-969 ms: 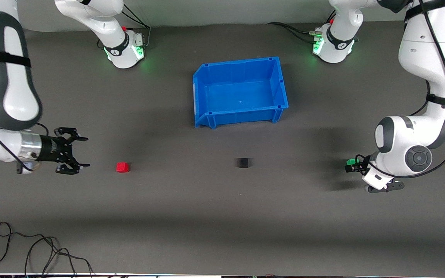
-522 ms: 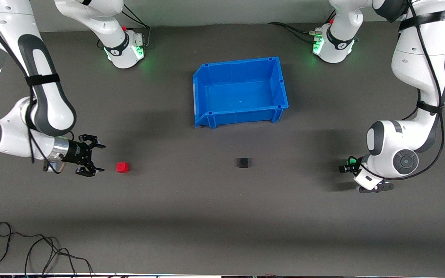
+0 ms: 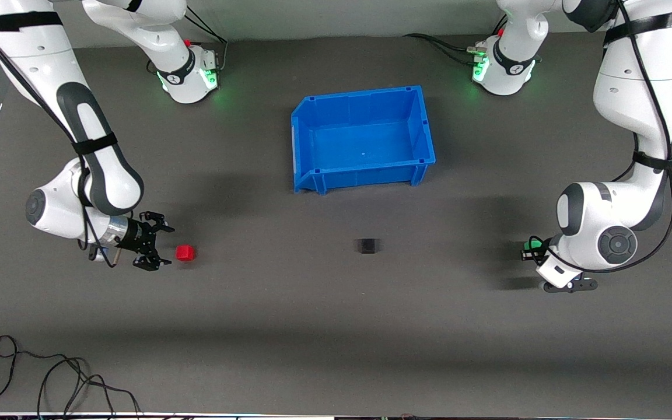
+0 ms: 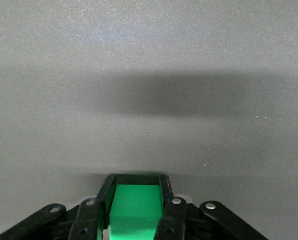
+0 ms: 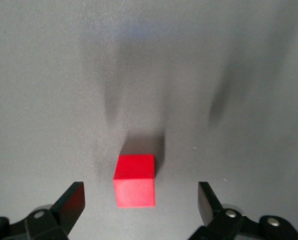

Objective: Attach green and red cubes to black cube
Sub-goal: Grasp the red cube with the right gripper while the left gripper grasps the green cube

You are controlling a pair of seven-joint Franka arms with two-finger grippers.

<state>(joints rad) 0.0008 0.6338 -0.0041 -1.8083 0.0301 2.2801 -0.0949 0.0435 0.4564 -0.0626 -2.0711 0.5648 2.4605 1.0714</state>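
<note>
The red cube is still ahead of my right gripper's fingers, so it is too early to close, which would miss it. My right gripper should lower about 3 cm toward it next, then close on it.
My left gripper (image 3: 527, 251) is low at the left arm's end of the table, shut on the green cube (image 3: 536, 242). In the left wrist view the green cube (image 4: 135, 206) fills the space between the two black fingers (image 4: 105, 200). The red cube (image 3: 184, 252) rests on the table toward the right arm's end. My right gripper (image 3: 163, 245) is open and close beside it, pointing at it. The right wrist view shows the red cube (image 5: 134, 180) just ahead of the wide-spread fingers (image 5: 71, 202). The black cube (image 3: 367, 245) sits alone mid-table, between the two.
An empty blue bin (image 3: 363, 169) stands farther from the front camera than the black cube, near the middle of the table. Loose black cables (image 3: 50, 379) lie at the near edge toward the right arm's end.
My left gripper has shut on the green cube. The right arm has swung in and brought its open gripper up close to the red cube.
</note>
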